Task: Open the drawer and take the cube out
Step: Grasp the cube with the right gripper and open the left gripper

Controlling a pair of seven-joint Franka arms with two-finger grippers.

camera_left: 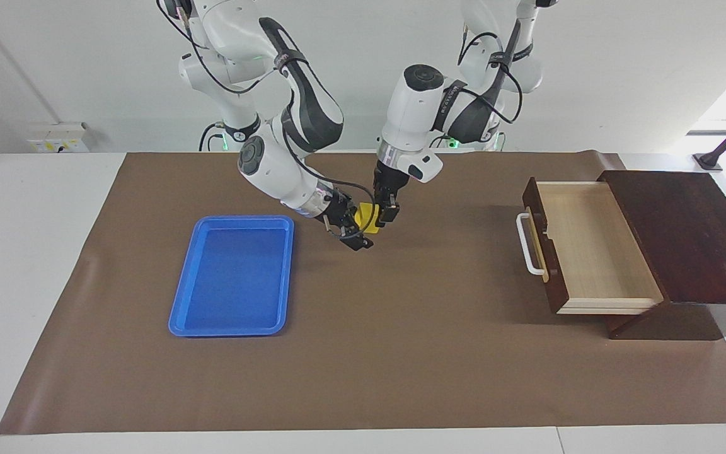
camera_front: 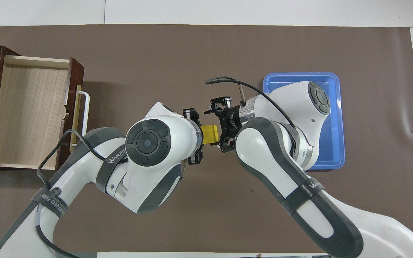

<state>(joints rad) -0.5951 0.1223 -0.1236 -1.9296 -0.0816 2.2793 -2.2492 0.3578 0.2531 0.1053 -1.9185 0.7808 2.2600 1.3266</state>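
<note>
Next, my right gripper grabs the yellow cube by its exposed sides, to take the cube (camera_left: 368, 217) from my left gripper.
The small yellow cube (camera_left: 368, 217) (camera_front: 210, 133) hangs above the brown mat, between the drawer and the blue tray. My left gripper (camera_left: 383, 213) (camera_front: 202, 134) points down and is shut on the cube. My right gripper (camera_left: 355, 228) (camera_front: 223, 126) reaches in sideways from the tray's end. It is open, with one finger on each side of the cube. The dark brown drawer (camera_left: 596, 249) (camera_front: 27, 107) stands pulled out at the left arm's end of the table. Its white handle (camera_left: 527, 246) faces the middle, and its pale wood inside is bare.
A blue tray (camera_left: 234, 277) (camera_front: 337, 118) lies on the mat at the right arm's end, partly covered by the right arm in the overhead view. The dark brown cabinet (camera_left: 684, 233) that houses the drawer stands at the table's edge. The mat (camera_left: 401, 353) covers most of the table.
</note>
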